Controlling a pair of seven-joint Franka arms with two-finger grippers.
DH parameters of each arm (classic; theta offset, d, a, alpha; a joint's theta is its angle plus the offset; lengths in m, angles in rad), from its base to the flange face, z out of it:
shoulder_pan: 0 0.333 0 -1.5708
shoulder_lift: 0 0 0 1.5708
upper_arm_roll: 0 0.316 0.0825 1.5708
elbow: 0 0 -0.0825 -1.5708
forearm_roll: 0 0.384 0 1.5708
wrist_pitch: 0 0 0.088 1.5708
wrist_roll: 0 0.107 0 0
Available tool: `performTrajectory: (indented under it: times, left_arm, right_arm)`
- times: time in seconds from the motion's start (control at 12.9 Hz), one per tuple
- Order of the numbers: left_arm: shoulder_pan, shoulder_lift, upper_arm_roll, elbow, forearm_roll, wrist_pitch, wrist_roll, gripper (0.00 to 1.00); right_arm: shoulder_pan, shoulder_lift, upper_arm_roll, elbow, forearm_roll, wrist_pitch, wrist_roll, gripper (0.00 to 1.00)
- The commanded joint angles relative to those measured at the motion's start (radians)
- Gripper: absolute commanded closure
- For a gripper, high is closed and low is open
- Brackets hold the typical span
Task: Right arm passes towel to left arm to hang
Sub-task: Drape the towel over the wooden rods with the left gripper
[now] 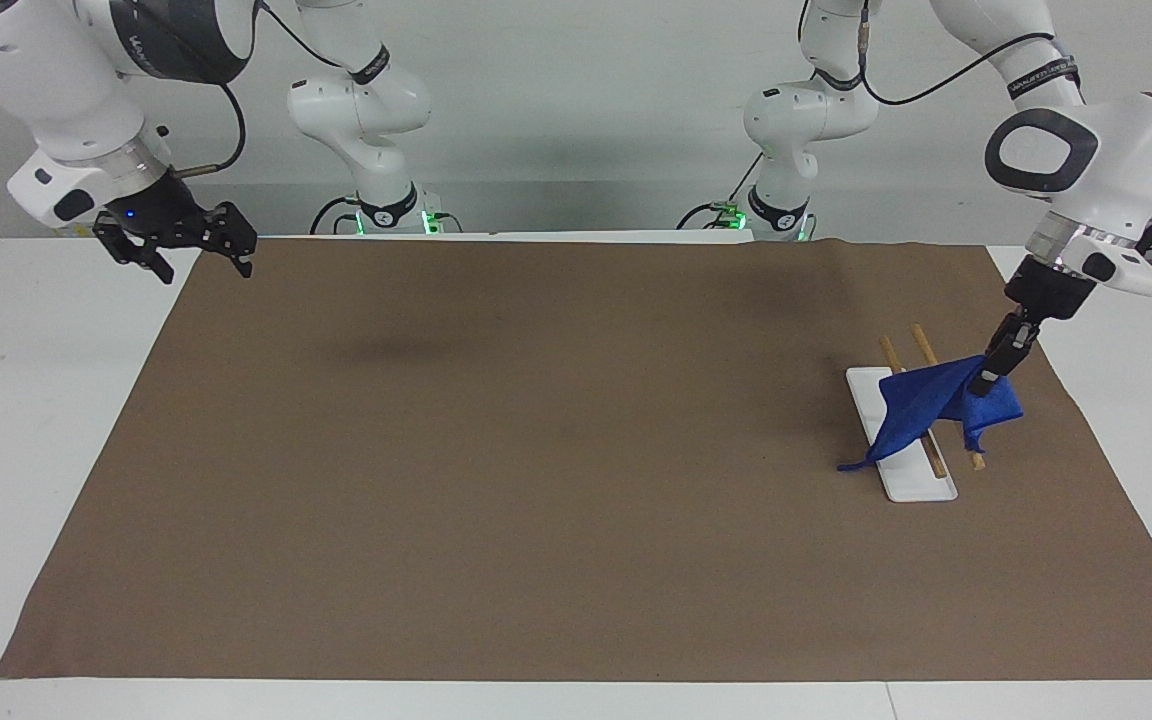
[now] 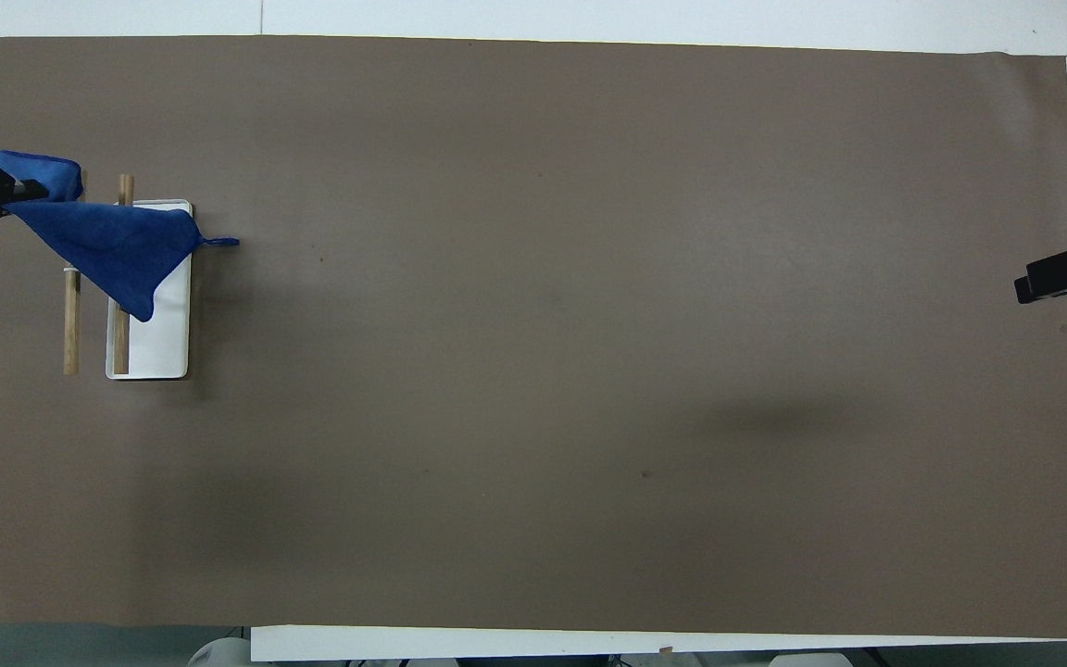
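The blue towel slants over the wooden rods with its loop past the rack's base, so my left gripper should straighten the towel and lower about 2 cm before letting go.
My left gripper (image 1: 988, 383) is shut on one edge of the blue towel (image 1: 921, 408) and holds it over a small rack. The rack has a white base (image 1: 911, 482) and two wooden rods (image 1: 920, 338). The towel hangs bunched from the gripper over both rods, with its loop (image 1: 848, 466) hanging on the base's side toward the table's middle. In the overhead view the left gripper (image 2: 22, 191) holds the towel (image 2: 107, 245) at the mat's edge. My right gripper (image 1: 198, 264) is open and empty, raised over the mat's side edge at the right arm's end; it also shows in the overhead view (image 2: 1052, 275).
A brown mat (image 1: 536, 450) covers most of the white table (image 1: 26, 400). The rack's base (image 2: 163, 347) and rods (image 2: 71, 324) stand at the left arm's end of the mat.
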Motion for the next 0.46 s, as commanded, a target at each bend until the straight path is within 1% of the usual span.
performTrajectory:
  times: [0.0, 0.08, 0.23, 0.39]
  left_arm:
    - [0.013, 0.034, -0.006, 0.069, 0.014, -0.044, 0.13, 1.0]
    - [0.013, 0.035, -0.006, 0.075, 0.017, -0.055, 0.19, 1.0]
    - [0.016, 0.037, -0.006, 0.077, 0.033, -0.058, 0.401, 1.0]
    - [0.035, 0.037, -0.006, 0.075, 0.04, -0.058, 0.53, 1.0]
  right_arm:
    - [-0.008, 0.011, 0.007, 0.02, -0.009, -0.02, 0.013, 0.01]
    - [-0.008, 0.011, 0.007, 0.02, -0.009, -0.02, 0.013, 0.01]
    - [-0.008, 0.009, 0.006, 0.02, -0.009, -0.022, 0.013, 0.01]
    - [-0.008, 0.009, 0.006, 0.02, -0.009, -0.022, 0.013, 0.01]
